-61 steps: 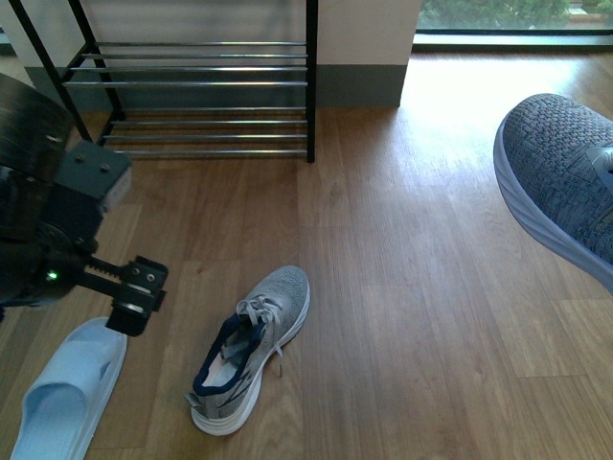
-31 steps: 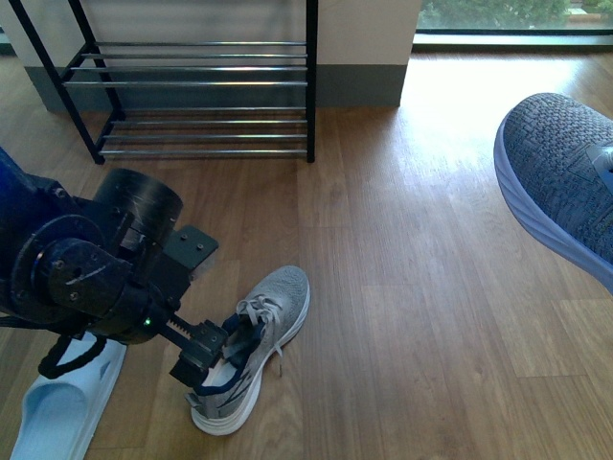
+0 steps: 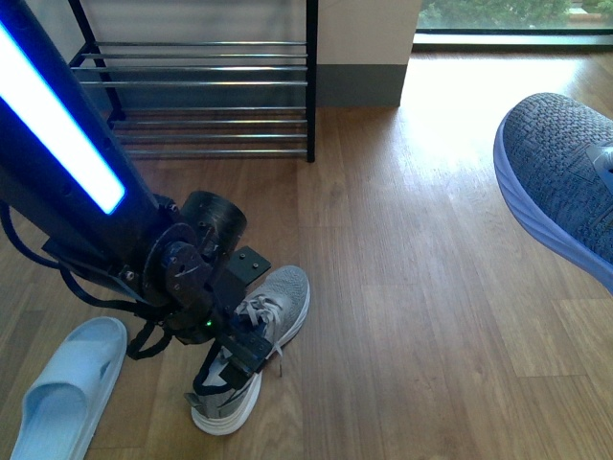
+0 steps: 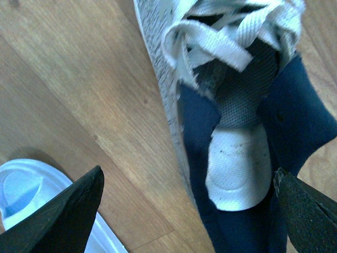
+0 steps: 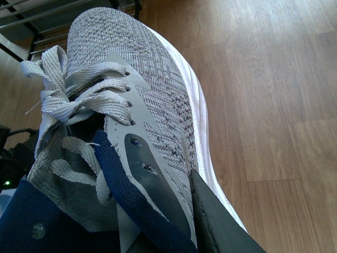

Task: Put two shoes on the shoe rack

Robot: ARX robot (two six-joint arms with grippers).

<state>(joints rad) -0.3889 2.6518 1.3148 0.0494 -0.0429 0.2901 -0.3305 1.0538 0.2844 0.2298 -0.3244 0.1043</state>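
Next, my left gripper grips the gray sneaker by its navy-lined heel collar [image 3: 217, 385] to put it on the shoe rack [image 3: 192, 96].
One gray sneaker [image 3: 284, 295] with a white sole and navy lining lies on the wood floor, toe toward the shoe rack [image 3: 192, 96] at the back left. My left gripper [image 3: 239, 350] hangs right over its heel end, open. In the left wrist view the left gripper [image 4: 188, 179] has its fingers [image 4: 68, 211] spread on both sides of the sneaker's [image 4: 237, 168] heel opening, not touching it. My right gripper [image 5: 179, 226] is shut on the other gray sneaker [image 5: 152, 89], held above the floor, with one dark finger [image 5: 216, 226] pressed against its side wall.
A pale blue slide sandal [image 3: 67, 388] lies just left of the floor sneaker, close to the left gripper's outer finger; the sandal [image 4: 21, 190] also shows in the left wrist view. A large blue-gray knit shoe [image 3: 565, 182] fills the right edge, near the camera. Bare wood floor [image 3: 412, 287] lies between.
My left arm has swung in from the left and come down over the floor sneaker's heel; its jaws now straddle the heel opening. The sneaker and sandal have not moved.
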